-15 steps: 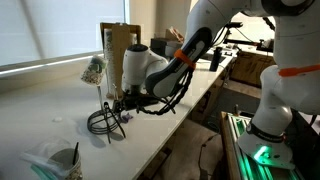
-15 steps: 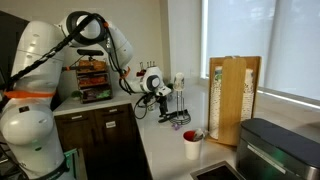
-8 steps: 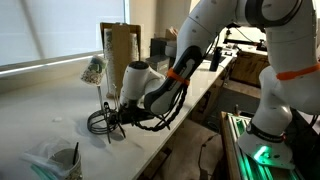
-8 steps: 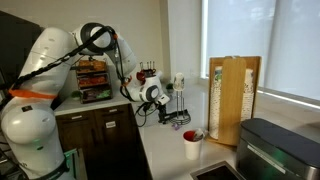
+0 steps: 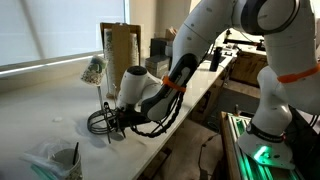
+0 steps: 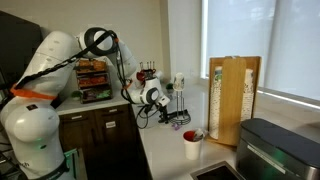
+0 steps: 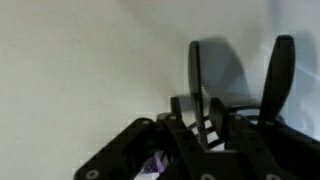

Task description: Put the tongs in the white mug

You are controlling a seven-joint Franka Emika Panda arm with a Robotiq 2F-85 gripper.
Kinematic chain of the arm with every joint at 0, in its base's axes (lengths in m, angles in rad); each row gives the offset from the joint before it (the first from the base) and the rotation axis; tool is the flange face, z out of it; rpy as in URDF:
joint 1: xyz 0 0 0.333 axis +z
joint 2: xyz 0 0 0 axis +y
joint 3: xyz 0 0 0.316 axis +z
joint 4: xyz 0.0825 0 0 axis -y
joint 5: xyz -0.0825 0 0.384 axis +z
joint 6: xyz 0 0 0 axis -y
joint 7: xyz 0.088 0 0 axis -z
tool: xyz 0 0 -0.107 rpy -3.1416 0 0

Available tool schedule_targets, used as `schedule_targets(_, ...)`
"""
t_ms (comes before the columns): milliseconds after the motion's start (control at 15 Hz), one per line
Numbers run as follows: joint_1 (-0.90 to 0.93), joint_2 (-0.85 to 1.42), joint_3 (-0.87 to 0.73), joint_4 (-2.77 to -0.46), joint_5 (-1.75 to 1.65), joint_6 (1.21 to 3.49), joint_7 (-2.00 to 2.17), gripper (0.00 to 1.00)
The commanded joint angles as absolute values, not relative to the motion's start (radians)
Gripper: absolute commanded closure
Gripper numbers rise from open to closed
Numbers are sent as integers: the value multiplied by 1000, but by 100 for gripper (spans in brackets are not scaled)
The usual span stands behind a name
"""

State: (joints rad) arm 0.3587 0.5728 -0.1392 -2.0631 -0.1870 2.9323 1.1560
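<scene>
The tongs [image 7: 196, 80] would stay behind if I lifted my gripper now. Pale gaps show between my fingers and the tongs' thin arm in the wrist view.
In the wrist view two slender black arms of the tongs [image 7: 196, 80] rise against the pale counter. The thinner arm runs down between my fingers, and the gripper [image 7: 200, 128] stands narrowed on it. In both exterior views the gripper [image 5: 113, 120] [image 6: 165, 113] is low over the counter beside the wire stand, and the tongs are hard to pick out there. The white mug [image 6: 191, 146] [image 5: 93, 70] stands apart from the gripper, near the tall brown rack. It holds a crumpled plastic wrapper that sticks out of the top.
The upright wire stand with a coiled round base [image 5: 100, 122] sits right next to the gripper. The tall brown rack [image 6: 235, 100] stands behind the mug. A greyish cup with a stick [image 5: 65, 160] is near the counter's front corner. A dark appliance [image 6: 275, 150] is at the far end.
The arm has come down and forward to the counter beside the wire stand. The jaws, wide open a second ago, have closed in around the tongs' thin arm.
</scene>
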Motion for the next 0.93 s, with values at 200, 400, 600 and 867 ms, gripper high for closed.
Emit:
schedule_targets(200,458,562,-193,-2044,-160,2937,1150,100)
schedule_targets(400,510,529,-237,-2064,-176,2929,1177,98)
schedule_targets(600,579,506,-315,-2083,-204,2946,1222,98)
schedule_targets(867,676,471,-428,-2106,-238,2946,1296,98)
